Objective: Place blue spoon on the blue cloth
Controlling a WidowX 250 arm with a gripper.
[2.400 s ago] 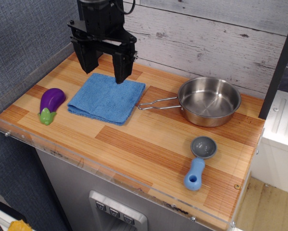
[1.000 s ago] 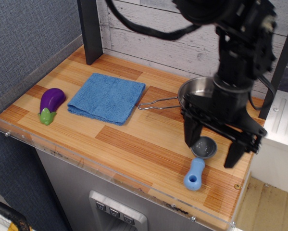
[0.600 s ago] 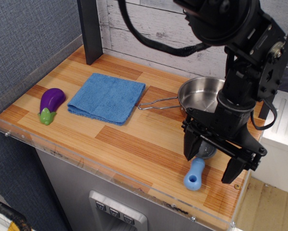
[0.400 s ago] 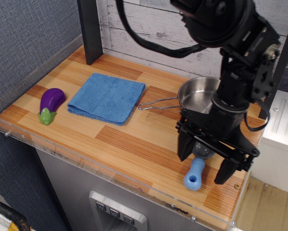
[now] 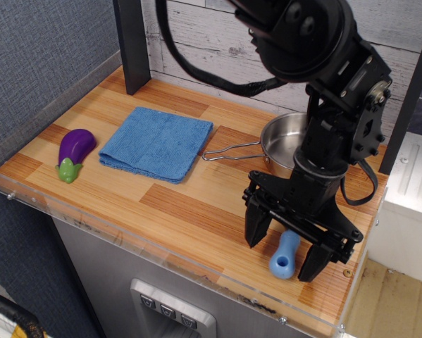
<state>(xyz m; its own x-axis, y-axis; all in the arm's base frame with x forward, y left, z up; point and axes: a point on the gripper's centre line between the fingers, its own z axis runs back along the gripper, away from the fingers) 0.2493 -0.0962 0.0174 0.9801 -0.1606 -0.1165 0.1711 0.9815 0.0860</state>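
Note:
My gripper grips the spoon's light-blue handle [image 5: 287, 248] next, to place the blue spoon on the blue cloth [image 5: 157, 143].
The blue spoon [image 5: 285, 255] lies near the front right of the wooden table; only its light-blue handle with a hole in the end shows, the grey bowl is hidden behind my arm. My gripper [image 5: 284, 248] is open and low over the table, one finger on each side of the handle, not closed on it. The blue cloth [image 5: 157, 143] lies flat at the back left, far from the gripper, with nothing on it.
A steel pan [image 5: 284, 145] with a wire handle stands at the back right, partly hidden by my arm. A purple eggplant toy [image 5: 74, 153] lies at the left. A clear plastic rim [image 5: 126, 236] runs along the front edge. A black post [image 5: 131, 44] stands at the back.
My gripper has come from over the cloth to the right front, then dropped lower and shifted left and forward until its open fingers straddle the spoon handle. The spoon has not moved.

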